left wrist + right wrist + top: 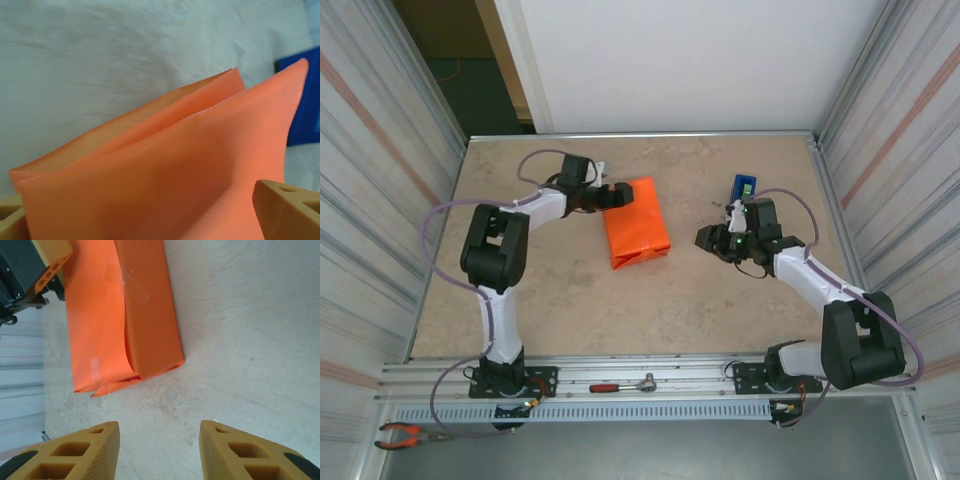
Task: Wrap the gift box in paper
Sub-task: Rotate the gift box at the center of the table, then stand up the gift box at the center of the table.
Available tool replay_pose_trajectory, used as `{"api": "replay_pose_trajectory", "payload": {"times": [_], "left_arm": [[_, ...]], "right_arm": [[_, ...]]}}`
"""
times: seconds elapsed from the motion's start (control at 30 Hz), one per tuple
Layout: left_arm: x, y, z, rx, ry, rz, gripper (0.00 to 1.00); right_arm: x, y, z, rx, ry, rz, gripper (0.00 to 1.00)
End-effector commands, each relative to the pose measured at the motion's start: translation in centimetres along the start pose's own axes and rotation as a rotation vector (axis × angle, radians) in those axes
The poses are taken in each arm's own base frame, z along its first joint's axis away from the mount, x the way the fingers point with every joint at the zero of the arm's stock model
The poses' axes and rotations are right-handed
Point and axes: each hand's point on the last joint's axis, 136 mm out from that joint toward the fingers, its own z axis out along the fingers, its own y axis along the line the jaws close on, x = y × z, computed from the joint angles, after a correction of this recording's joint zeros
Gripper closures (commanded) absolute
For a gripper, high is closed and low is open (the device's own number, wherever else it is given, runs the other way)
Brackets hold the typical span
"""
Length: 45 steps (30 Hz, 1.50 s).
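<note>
I will grab the orange paper's loose far end with my left gripper next, to stand the parcel upright with that loose end of the paper on top.
The orange paper lies folded into a parcel in the middle of the table, and the gift box is hidden inside it. Clear tape strips hold its seam. My left gripper is at the parcel's far-left end, open wide, with the paper's loose end filling the space between its tan fingers. My right gripper stands open to the right of the parcel, apart from it. In the right wrist view its jaws hold nothing, with bare table between them and the paper beyond.
A blue tape dispenser stands upright just behind my right gripper. A red-handled ratchet lies on the front rail and pliers at the front left. Striped walls close in both sides.
</note>
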Motion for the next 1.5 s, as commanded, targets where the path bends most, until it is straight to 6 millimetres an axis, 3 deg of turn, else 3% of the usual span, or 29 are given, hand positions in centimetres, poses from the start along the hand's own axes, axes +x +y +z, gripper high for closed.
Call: {"api": "replay_pose_trajectory", "payload": {"times": [0.0, 0.07, 0.13, 0.3, 0.43, 0.6, 0.8, 1.2, 1.3, 1.47], "left_arm": [[1.7, -4.0, 1.4, 0.143, 0.091, 0.076, 0.07], [1.8, -4.6, 1.7, 0.16, 0.08, 0.094, 0.07], [1.1, -3.7, 0.9, 0.11, 0.012, 0.076, 0.07], [-0.6, 0.7, -4.5, -0.141, -0.232, -0.096, 0.04], [-0.4, 0.7, -6.0, -0.202, -0.203, -0.127, 0.03], [-0.8, -0.5, -4.4, -0.139, -0.13, -0.136, 0.03], [-1.5, -0.3, -1.7, -0.108, -0.084, -0.157, 0.02], [1.0, -1.6, 2.8, -0.064, 0.008, -0.179, 0.03], [1.8, -0.7, 3.9, -0.077, 0.029, -0.193, 0.15], [1.6, -0.7, 4.5, -0.059, 0.027, -0.19, 0.52]], "right_arm": [[0.7, -1.1, -0.8, 0.053, -0.008, 0.006, 0.54], [0.5, -1.1, -1.0, 0.06, -0.019, 0.001, 0.54], [0.2, -1.0, -1.1, 0.068, -0.023, -0.009, 0.54], [-0.7, -0.4, -0.6, 0.061, -0.019, -0.03, 0.52], [-1.6, -0.2, 0.9, 0.04, 0.012, -0.018, 0.49], [-3.3, 0.2, 2.5, 0.03, 0.011, -0.007, 0.49], [-5.0, 0.8, 3.6, 0.03, 0.0, -0.013, 0.49], [-4.0, -0.2, 5.7, 0.056, 0.05, -0.001, 0.49], [-3.8, -0.5, 5.7, 0.059, 0.055, 0.0, 0.49], [-3.8, -0.5, 5.5, 0.057, 0.051, -0.003, 0.49]]}}
